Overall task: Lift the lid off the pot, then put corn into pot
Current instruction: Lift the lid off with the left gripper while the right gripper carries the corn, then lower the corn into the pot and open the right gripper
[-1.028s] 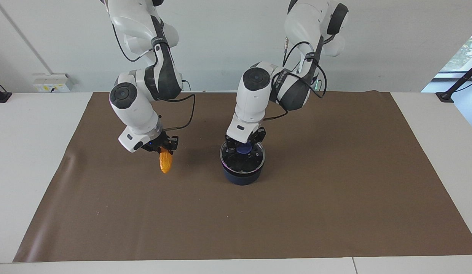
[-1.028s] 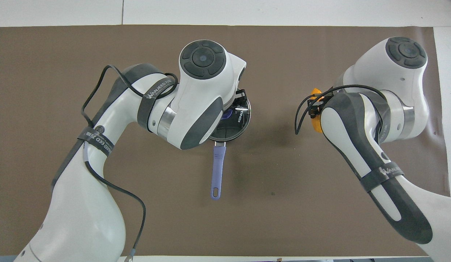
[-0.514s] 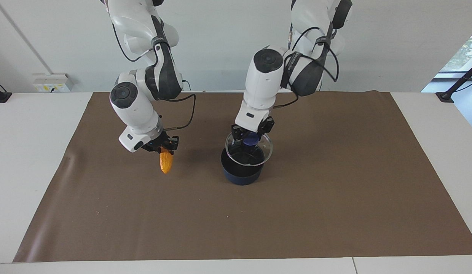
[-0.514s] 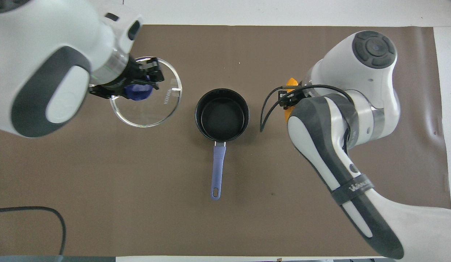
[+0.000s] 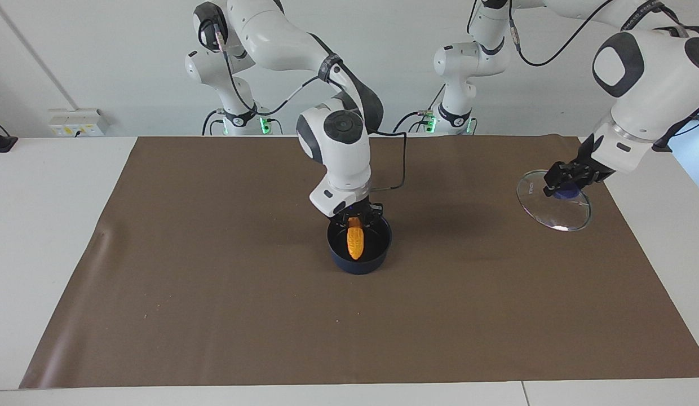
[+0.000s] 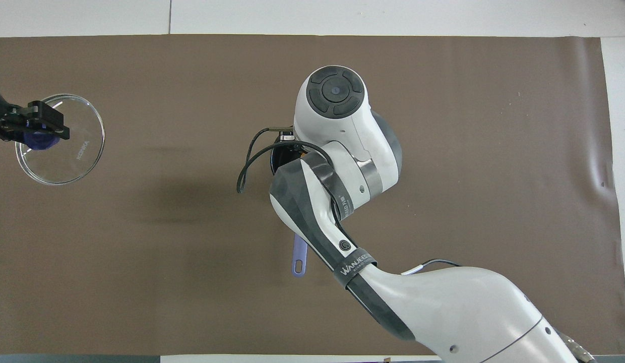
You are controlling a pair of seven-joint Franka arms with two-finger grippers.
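Observation:
The left gripper should keep its hold on the lid and lower it about 14 cm before letting go, because the tilted glass lid (image 6: pixel 77 158) is hanging above the brown mat in the overhead view.
The dark navy pot (image 5: pixel 359 258) stands mid-mat, uncovered. In the overhead view the right arm hides most of it; only the end of its blue-purple handle (image 6: pixel 298 262) shows. My right gripper (image 5: pixel 358 216) is over the pot, shut on the yellow-orange corn (image 5: pixel 355 239), which hangs down into the pot's mouth. My left gripper (image 5: pixel 569 181) is shut on the blue knob of the clear glass lid (image 5: pixel 559 211) and holds it tilted, up in the air over the mat's edge at the left arm's end of the table. The lid (image 6: pixel 70 151) and left gripper (image 6: pixel 33 128) also show in the overhead view.
A brown mat (image 5: pixel 214 293) covers most of the white table (image 5: pixel 45 225). The mat has a slight wrinkle (image 5: pixel 104 234) toward the right arm's end. Both arm bases stand at the table's robot edge.
My left gripper has carried the lid off the pot and away toward the left arm's end of the table. My right gripper has moved the corn from beside the pot to over it.

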